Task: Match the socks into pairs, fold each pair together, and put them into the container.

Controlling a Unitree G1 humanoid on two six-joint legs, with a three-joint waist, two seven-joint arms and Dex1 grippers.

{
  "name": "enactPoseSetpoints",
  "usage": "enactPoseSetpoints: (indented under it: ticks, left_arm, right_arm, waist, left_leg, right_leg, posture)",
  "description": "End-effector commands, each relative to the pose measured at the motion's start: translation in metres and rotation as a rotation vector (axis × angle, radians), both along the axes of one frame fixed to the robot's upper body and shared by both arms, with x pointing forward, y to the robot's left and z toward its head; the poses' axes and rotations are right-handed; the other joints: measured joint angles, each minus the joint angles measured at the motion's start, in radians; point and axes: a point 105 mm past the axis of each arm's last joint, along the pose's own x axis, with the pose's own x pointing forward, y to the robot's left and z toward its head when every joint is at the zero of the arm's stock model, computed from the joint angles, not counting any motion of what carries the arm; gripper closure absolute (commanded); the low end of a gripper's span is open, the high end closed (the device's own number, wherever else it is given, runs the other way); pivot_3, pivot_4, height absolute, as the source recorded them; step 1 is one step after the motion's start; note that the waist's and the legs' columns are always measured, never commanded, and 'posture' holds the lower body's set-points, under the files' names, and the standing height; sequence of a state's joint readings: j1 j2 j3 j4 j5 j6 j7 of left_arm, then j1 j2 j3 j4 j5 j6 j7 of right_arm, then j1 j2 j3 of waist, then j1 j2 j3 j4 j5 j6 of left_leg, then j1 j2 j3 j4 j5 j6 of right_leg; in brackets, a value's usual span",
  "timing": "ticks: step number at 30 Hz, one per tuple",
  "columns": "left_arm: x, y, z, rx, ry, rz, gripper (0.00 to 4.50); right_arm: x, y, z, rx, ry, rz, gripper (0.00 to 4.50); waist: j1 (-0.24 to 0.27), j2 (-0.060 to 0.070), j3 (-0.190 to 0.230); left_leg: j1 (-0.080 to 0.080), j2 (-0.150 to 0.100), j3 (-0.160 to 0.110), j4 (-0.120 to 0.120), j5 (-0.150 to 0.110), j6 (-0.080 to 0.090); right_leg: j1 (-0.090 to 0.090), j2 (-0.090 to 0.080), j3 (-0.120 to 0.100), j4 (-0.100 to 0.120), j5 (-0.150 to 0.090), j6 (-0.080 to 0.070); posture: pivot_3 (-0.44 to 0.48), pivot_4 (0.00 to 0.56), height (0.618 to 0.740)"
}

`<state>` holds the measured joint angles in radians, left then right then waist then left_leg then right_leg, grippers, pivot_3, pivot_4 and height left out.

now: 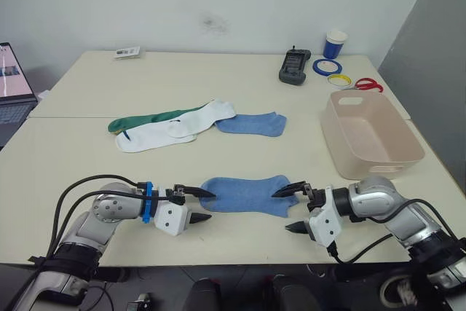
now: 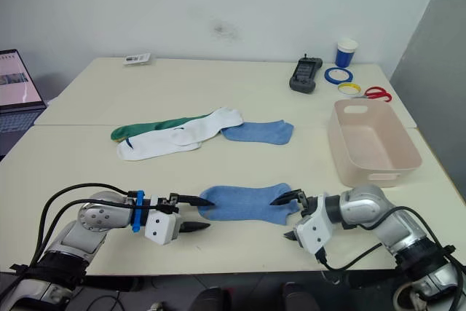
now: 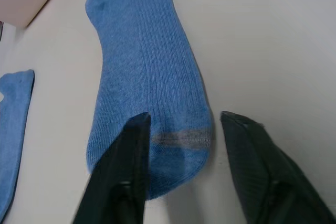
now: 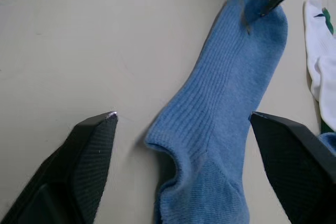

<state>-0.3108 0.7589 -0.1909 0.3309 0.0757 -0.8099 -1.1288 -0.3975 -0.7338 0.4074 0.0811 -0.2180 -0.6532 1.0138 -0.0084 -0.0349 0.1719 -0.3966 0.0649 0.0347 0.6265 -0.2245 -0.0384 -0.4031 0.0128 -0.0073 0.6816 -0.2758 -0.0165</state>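
The left gripper grabs the light blue sock [image 1: 251, 194] by its gray-banded end [image 1: 213, 189] next, to straighten the sock for pairing.
A light blue sock [image 1: 246, 194] lies flat near the table's front edge. My left gripper [image 1: 206, 206] is open at its left end, one finger [image 3: 137, 129] over the fabric and the other on bare table. At the sock's right end my right gripper [image 1: 287, 210] is open with the sock end between its fingers. Farther back lie a second blue sock [image 1: 253, 124], two overlapping white socks [image 1: 175, 129] and a dark green sock [image 1: 145, 119] partly under them. The pale pink container [image 1: 371, 132] stands empty at the right.
At the back right are a black handheld device [image 1: 294, 67], a blue-and-white cup [image 1: 336, 43], two tape rolls [image 1: 323, 66], and red scissors [image 1: 368, 84]. A laptop [image 1: 11, 85] sits off the far left edge. A small white item [image 1: 127, 52] lies at the back left.
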Motion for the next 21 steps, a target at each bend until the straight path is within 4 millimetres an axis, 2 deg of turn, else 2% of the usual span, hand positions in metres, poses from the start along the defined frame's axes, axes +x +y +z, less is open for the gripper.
enactPoseSetpoints:
  ticks: [1,4,8,9,11,13,17,20,21]
  left_arm:
    - [0.006,0.010,-0.007,0.042,0.019,0.048,3.56]
    - [0.009,0.011,-0.007,0.013,0.037,0.084,4.50]
    - [0.011,0.009,-0.005,-0.014,0.047,0.098,4.50]
    - [0.010,0.008,-0.004,-0.021,0.046,0.096,4.50]
    - [0.010,0.006,0.000,-0.048,0.042,0.096,4.50]
    - [-0.004,0.002,0.010,-0.112,0.090,0.046,4.50]
    - [-0.028,-0.006,0.034,-0.179,0.179,-0.025,4.50]
    - [-0.052,-0.010,0.054,-0.208,0.376,-0.059,4.50]
    - [-0.063,-0.008,0.062,-0.214,0.499,-0.044,4.50]
  right_arm:
    - [0.007,-0.004,-0.004,-0.032,-0.015,-0.023,1.69]
    - [0.009,-0.003,-0.003,-0.031,-0.017,-0.020,2.86]
    - [0.007,-0.001,-0.001,-0.016,-0.011,-0.011,4.32]
    - [0.007,-0.001,0.000,-0.013,-0.011,-0.008,4.47]
    - [0.006,0.000,0.003,0.007,-0.002,-0.005,4.47]
    - [-0.006,0.006,0.016,0.102,0.097,-0.002,4.47]
    - [-0.034,0.010,0.039,0.138,0.270,0.051,4.47]
    - [-0.054,0.011,0.057,0.144,0.422,0.064,4.47]
    - [-0.061,0.011,0.065,0.165,0.515,0.049,4.47]
  waist:
    - [0.000,0.000,0.000]
    - [0.000,0.000,0.000]
    - [0.000,0.000,0.000]
    - [0.000,0.000,0.000]
    - [0.000,0.000,0.000]
    - [0.000,0.000,0.000]
    - [0.001,0.001,0.001]
    - [0.002,0.001,0.002]
    - [0.001,0.001,0.002]
  left_leg:
    - [0.000,0.000,0.000,0.000,0.000,0.000]
    - [0.000,0.000,0.000,0.000,0.000,0.000]
    - [-0.001,0.000,0.000,0.000,0.000,0.000]
    - [-0.001,0.000,0.000,0.000,0.000,0.000]
    - [-0.001,0.000,0.000,0.000,0.000,0.000]
    - [-0.001,0.000,0.000,0.001,0.000,0.000]
    - [-0.003,0.002,-0.001,0.001,0.000,0.000]
    - [-0.003,0.003,-0.003,0.001,0.000,0.000]
    - [-0.003,0.003,-0.003,0.001,0.000,0.000]
  right_leg:
    - [0.000,0.000,0.000,0.000,0.000,0.000]
    - [0.000,0.000,0.000,0.000,0.000,0.000]
    - [-0.001,0.000,0.000,0.000,0.000,0.000]
    - [-0.001,0.000,0.000,0.000,0.000,0.000]
    - [-0.001,0.000,0.000,0.000,0.000,0.000]
    - [-0.001,0.000,0.000,0.000,0.000,0.000]
    - [-0.002,-0.001,0.000,0.000,0.000,0.000]
    - [-0.001,-0.001,-0.001,0.001,0.000,-0.001]
    - [-0.001,-0.001,-0.001,0.001,0.000,-0.001]
  posture:
    - [0.000,0.150,0.740]
    - [0.000,0.150,0.740]
    - [0.000,0.150,0.740]
    - [0.000,0.150,0.740]
    - [0.000,0.150,0.740]
    - [0.000,0.150,0.740]
    - [0.000,0.150,0.740]
    - [0.000,0.150,0.740]
    - [0.000,0.150,0.740]
